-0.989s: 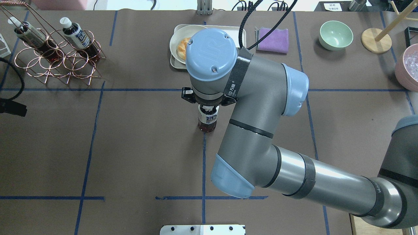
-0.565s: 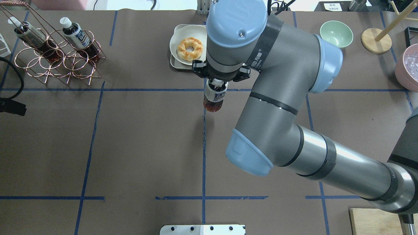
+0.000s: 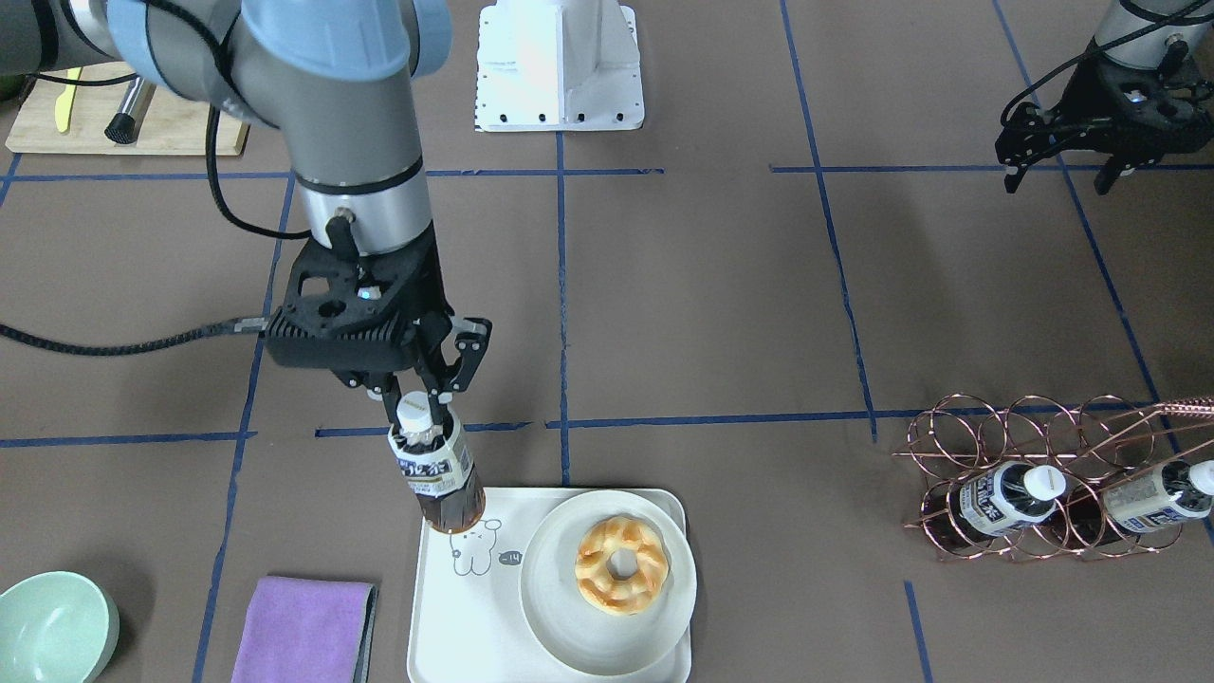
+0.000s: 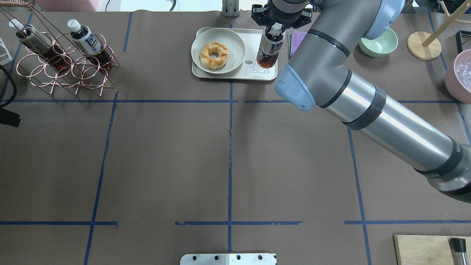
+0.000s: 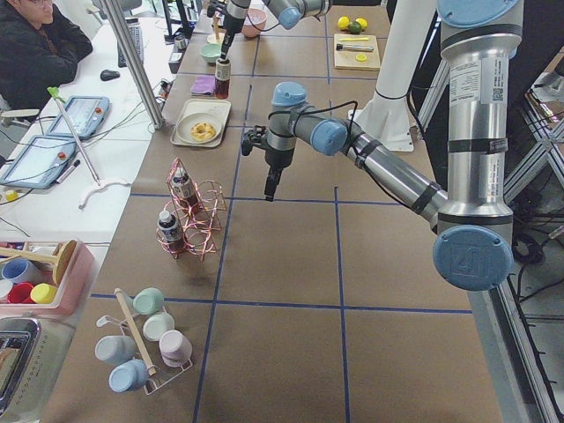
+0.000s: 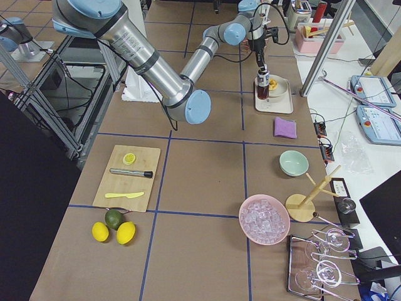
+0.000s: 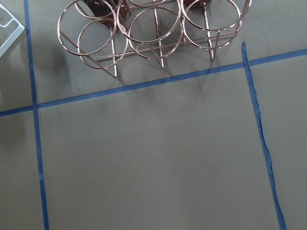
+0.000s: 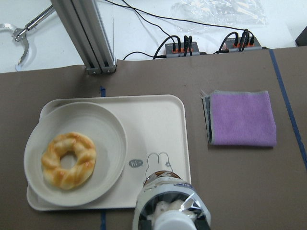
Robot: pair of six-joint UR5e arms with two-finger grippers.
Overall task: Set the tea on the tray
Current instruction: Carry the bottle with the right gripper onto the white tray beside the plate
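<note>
The tea tilts, its lower edge (image 3: 458,527) over the tray's corner (image 3: 502,507), so my right gripper should move about 7 cm outward, farther over the tray, and lower the tea about 5 cm flat onto the tray next, before releasing it.
My right gripper (image 3: 422,406) is shut on the neck of the tea (image 3: 438,471), a small bottle of dark tea with a white cap. It holds the bottle slightly tilted, with the base over the corner of the cream tray (image 3: 455,626) by the rabbit drawing. In the overhead view the tea (image 4: 269,48) stands over the tray's (image 4: 252,39) right end. The right wrist view shows the cap (image 8: 171,221) above the tray (image 8: 153,120). Whether the base touches the tray I cannot tell. My left gripper (image 3: 1057,178) is open and empty, far off by the rack.
A round plate (image 4: 235,44) with a doughnut (image 4: 213,55) fills the tray's left part. A purple cloth (image 3: 302,628) and a green bowl (image 4: 379,38) lie right of the tray. A copper rack (image 4: 62,66) holds two more bottles. There is also a cutting board (image 4: 423,250).
My right arm has lifted the tea from the table's middle and carried it away from the robot, to over the tray's right end. The left arm has hardly moved.
</note>
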